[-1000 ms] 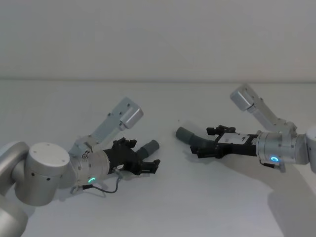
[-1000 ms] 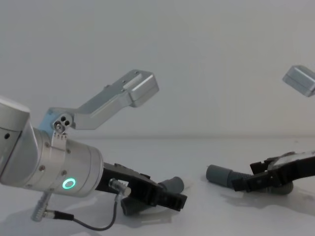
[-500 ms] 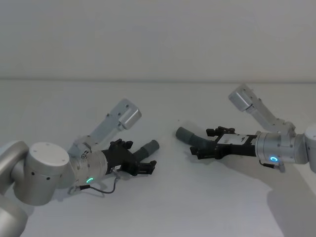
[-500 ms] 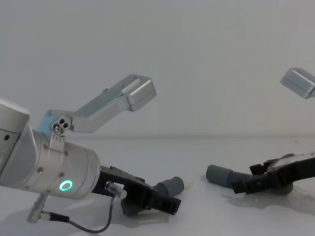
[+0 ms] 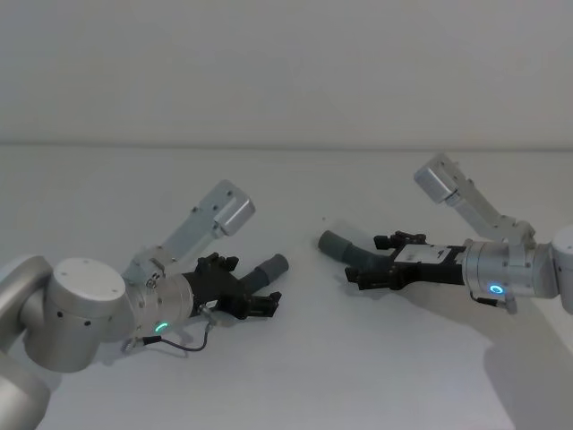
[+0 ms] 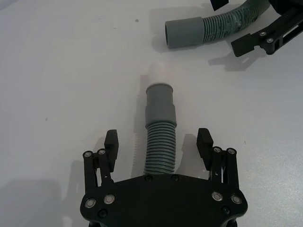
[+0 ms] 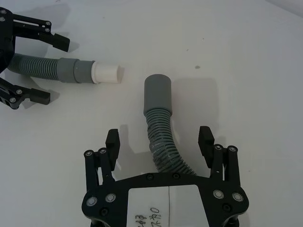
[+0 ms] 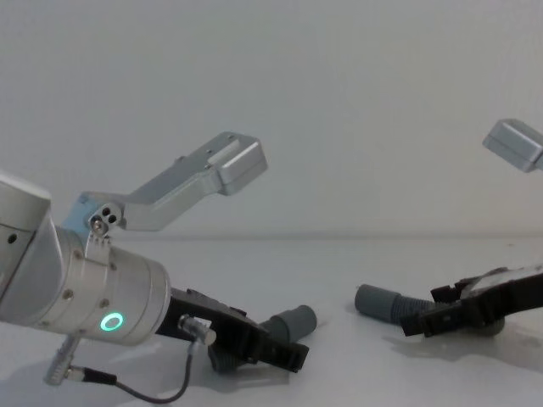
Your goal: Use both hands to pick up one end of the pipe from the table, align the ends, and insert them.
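Note:
My left gripper will next pick up the short pipe piece by its ribbed part (image 6: 160, 149) to line up the white insert and put it into the other pipe.
Two dark grey ribbed pipe pieces lie on the white table (image 5: 295, 376). The short straight one (image 5: 264, 271) points its cuff (image 6: 160, 101) away from my left gripper (image 5: 267, 300), which is open and low, its fingers (image 6: 111, 142) straddling the ribbed part (image 6: 160, 142) without touching. The longer curved piece (image 5: 345, 248) lies to the right, its cuff (image 7: 157, 94) toward the middle. My right gripper (image 5: 363, 273) is open around its ribbed stretch (image 7: 161, 137). A white insert (image 7: 106, 73) sticks out of the short piece's cuff.
The two cuffs lie a short way apart on bare table (image 8: 339, 356). A plain wall (image 5: 286, 72) rises behind the table's far edge. Each arm's silver elbow link (image 5: 219, 210) stands above the table.
My left gripper has slid back a little toward the robot and lower along the short piece. The right gripper and both pipe pieces have hardly moved.

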